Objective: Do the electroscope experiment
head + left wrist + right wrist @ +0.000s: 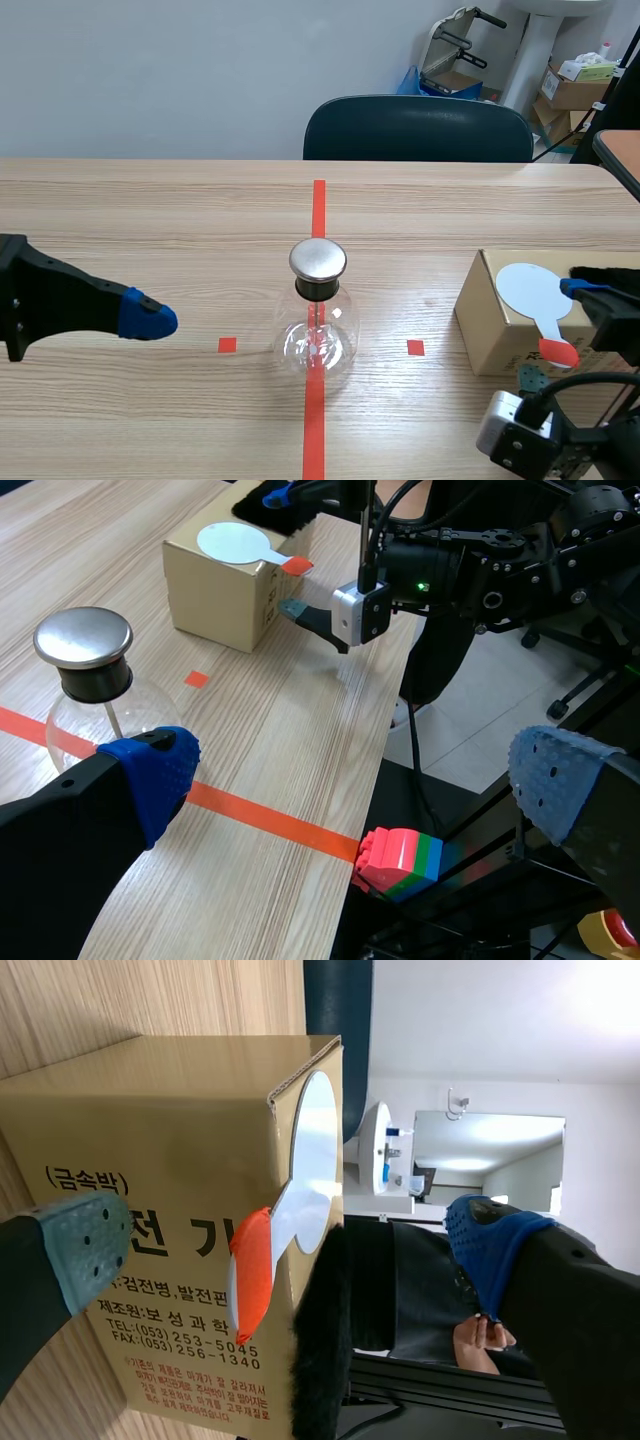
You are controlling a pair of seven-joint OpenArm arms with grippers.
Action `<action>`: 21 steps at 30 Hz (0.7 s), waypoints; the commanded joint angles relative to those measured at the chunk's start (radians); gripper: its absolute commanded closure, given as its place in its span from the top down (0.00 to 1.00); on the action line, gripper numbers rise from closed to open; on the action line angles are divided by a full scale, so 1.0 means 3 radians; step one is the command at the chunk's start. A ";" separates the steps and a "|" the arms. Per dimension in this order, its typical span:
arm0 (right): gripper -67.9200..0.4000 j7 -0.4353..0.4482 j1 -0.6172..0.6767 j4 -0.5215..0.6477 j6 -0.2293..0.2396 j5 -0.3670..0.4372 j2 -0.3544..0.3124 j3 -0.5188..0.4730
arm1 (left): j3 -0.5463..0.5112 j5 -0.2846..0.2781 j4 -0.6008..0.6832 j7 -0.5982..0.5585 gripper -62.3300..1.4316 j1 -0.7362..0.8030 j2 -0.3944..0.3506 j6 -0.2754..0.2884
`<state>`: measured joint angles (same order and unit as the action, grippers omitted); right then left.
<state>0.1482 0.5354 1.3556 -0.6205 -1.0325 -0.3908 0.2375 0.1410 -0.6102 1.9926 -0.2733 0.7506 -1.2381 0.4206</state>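
My right gripper will bring the white disc to the electroscope, so next it should grab the disc paddle by its orange handle.
The electroscope, a clear glass flask with a round metal cap, stands on the red tape line at mid-table. My left gripper is open at the flask's left, apart from it; in the left wrist view the flask stands just beside one of its fingers. On the cardboard box at the right lies a white disc paddle with an orange handle. A black fur piece lies next to it. My right gripper is open, its fingers either side of the handle without touching.
A dark chair stands behind the table. Cardboard boxes and other clutter fill the back right corner. In the left wrist view, coloured toy bricks lie below the table's near edge.
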 commanded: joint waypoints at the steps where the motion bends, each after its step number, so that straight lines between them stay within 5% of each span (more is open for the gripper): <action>1: 0.86 -0.0004 -0.0020 0.0047 -0.0025 0.0008 -0.0046 -0.0023 | -0.0006 -0.0023 0.0081 -0.0048 1.00 0.0008 0.0015 0.0019; 8: 0.56 -0.0005 -0.0020 0.0047 -0.0025 -0.0003 -0.0046 -0.0023 | -0.0006 -0.0023 0.0081 -0.0048 1.00 0.0009 0.0015 0.0019; 17: 0.04 -0.0005 -0.0020 0.0047 -0.0025 -0.0004 -0.0046 -0.0024 | -0.0006 -0.0023 0.0081 -0.0050 1.00 0.0008 0.0015 0.0018; 21: 0.02 -0.0004 -0.0020 0.0047 -0.0025 -0.0017 -0.0046 -0.0024 | -0.0006 0.0017 0.0081 -0.0050 1.00 0.0008 0.0015 0.0017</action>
<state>0.1482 0.5354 1.3556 -0.6212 -1.0328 -0.3908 0.2375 0.1410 -0.6025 1.9926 -0.2737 0.7506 -1.2381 0.4206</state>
